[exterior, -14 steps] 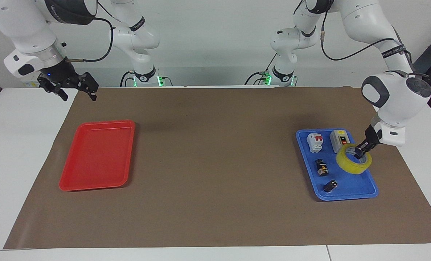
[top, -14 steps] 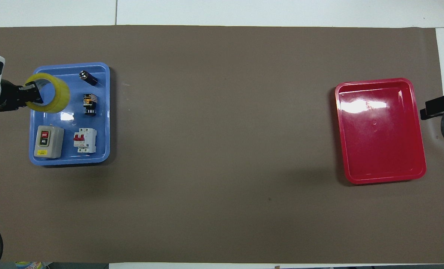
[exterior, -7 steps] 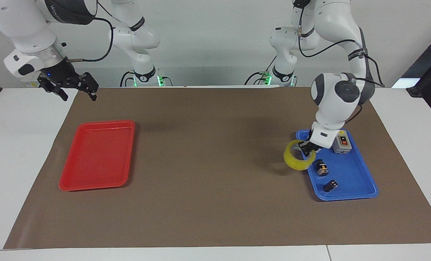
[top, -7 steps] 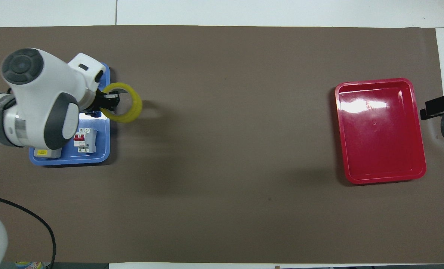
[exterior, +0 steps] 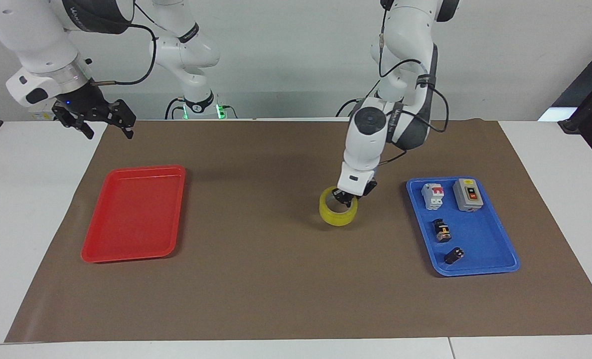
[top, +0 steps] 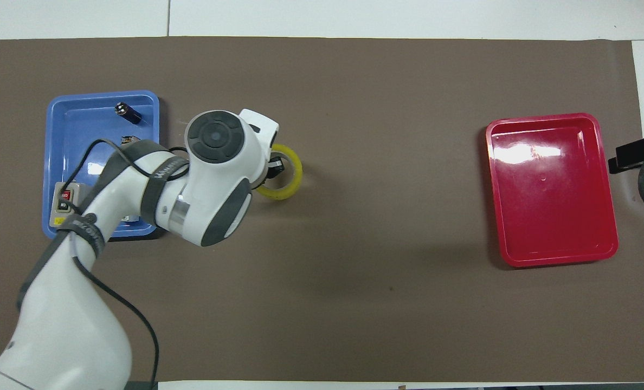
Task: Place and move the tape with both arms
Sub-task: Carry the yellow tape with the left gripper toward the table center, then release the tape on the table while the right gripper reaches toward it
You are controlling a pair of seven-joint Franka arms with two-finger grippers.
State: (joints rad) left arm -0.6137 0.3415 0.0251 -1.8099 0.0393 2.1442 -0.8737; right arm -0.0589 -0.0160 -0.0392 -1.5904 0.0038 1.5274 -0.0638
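Observation:
My left gripper should keep holding the tape for now, because the yellow tape (top: 287,189) is still above the brown mat and its shadow is apart from it. I should move the tape about 8 cm toward the red tray and lower it about 4 cm first, then let go.
The tape (exterior: 338,213), a yellowish ring, is at the middle of the brown mat, low over it or on it; I cannot tell which. My left gripper (exterior: 348,199) is shut on the ring's wall on the side toward the blue tray. In the overhead view the tape (top: 288,181) shows partly under the left arm's wrist, with the left gripper (top: 275,169) at its rim. My right gripper (exterior: 106,131) is open and empty, waiting in the air over the mat's side edge at the right arm's end, beside the red tray, and it shows at the edge of the overhead view (top: 633,156).
A blue tray (exterior: 495,249) at the left arm's end holds a grey switch box (exterior: 468,194), a red-and-white breaker (exterior: 432,195) and two small black parts (exterior: 441,231). A red tray (exterior: 134,214) lies at the right arm's end.
My left gripper has carried the tape out of the blue tray, toward the middle of the mat, and lowered it there. The right arm has not moved.

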